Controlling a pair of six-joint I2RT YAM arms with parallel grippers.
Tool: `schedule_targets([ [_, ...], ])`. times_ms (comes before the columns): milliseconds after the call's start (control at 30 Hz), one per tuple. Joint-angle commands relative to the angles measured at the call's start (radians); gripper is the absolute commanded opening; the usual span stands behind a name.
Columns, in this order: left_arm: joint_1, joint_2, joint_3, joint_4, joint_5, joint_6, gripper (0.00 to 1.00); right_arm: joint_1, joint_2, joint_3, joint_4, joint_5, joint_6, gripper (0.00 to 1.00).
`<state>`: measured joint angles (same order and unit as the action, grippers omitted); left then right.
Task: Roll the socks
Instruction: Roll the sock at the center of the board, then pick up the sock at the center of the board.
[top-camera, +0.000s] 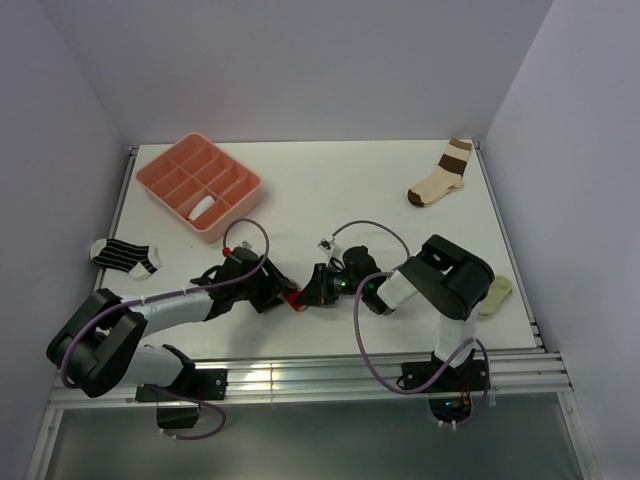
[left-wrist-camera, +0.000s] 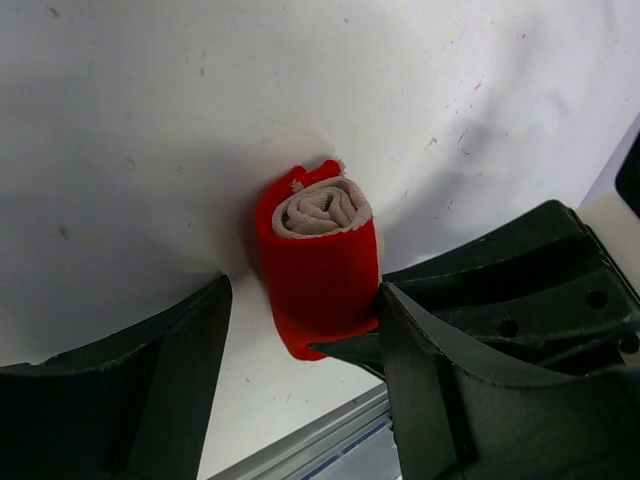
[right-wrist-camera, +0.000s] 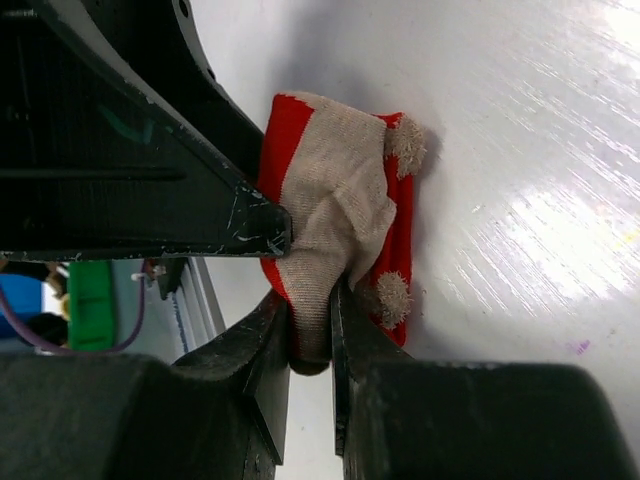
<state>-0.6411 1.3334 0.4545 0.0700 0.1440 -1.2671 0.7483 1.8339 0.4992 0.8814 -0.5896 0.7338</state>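
My left gripper is about to grab the roll across its red side (top-camera: 294, 299) (left-wrist-camera: 321, 283) and keep it rolled. It will then set the roll in a section of the tray.
The tan sock with a red end (left-wrist-camera: 320, 262) lies as a tight roll on the white table, just ahead of the arm bases in the top view (top-camera: 293, 298). My left gripper (left-wrist-camera: 300, 325) is open and straddles the roll. Its right finger (left-wrist-camera: 440, 370) touches the red fabric and its left finger (left-wrist-camera: 150, 390) stands apart. My right gripper (right-wrist-camera: 310, 325) is shut on a fold of the roll's tan fabric (right-wrist-camera: 330, 200) from the opposite side. The black-and-white striped sock (top-camera: 125, 256) lies flat at the left edge. A white roll (top-camera: 203, 207) sits in a tray compartment.
A pink divided tray (top-camera: 160, 172) stands at the back left. A cream sock with broad brown bands (top-camera: 440, 175) lies at the back right. A pale yellowish lump (top-camera: 495, 293) sits by the right arm. The table's metal front rail (top-camera: 300, 375) runs close behind the grippers.
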Motion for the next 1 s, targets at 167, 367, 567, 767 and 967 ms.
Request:
schedule_targets([
  [167,-0.025,-0.005,-0.074,0.093,-0.058,-0.048,0.65,-0.053,0.120,-0.068,-0.038,-0.061,0.122,0.00],
  [367,-0.045,0.052,-0.082,0.146,-0.075,-0.049,0.63,-0.093,0.166,-0.083,0.027,-0.096,0.193,0.00],
  [567,-0.074,0.131,-0.094,0.209,-0.103,-0.072,0.63,-0.110,0.188,-0.082,0.044,-0.119,0.222,0.00],
  [767,-0.095,0.205,-0.100,0.238,-0.129,-0.094,0.57,-0.115,0.211,-0.080,0.085,-0.144,0.257,0.00],
  [967,-0.111,0.259,-0.082,0.228,-0.139,-0.110,0.41,-0.113,0.189,-0.073,0.053,-0.147,0.236,0.04],
])
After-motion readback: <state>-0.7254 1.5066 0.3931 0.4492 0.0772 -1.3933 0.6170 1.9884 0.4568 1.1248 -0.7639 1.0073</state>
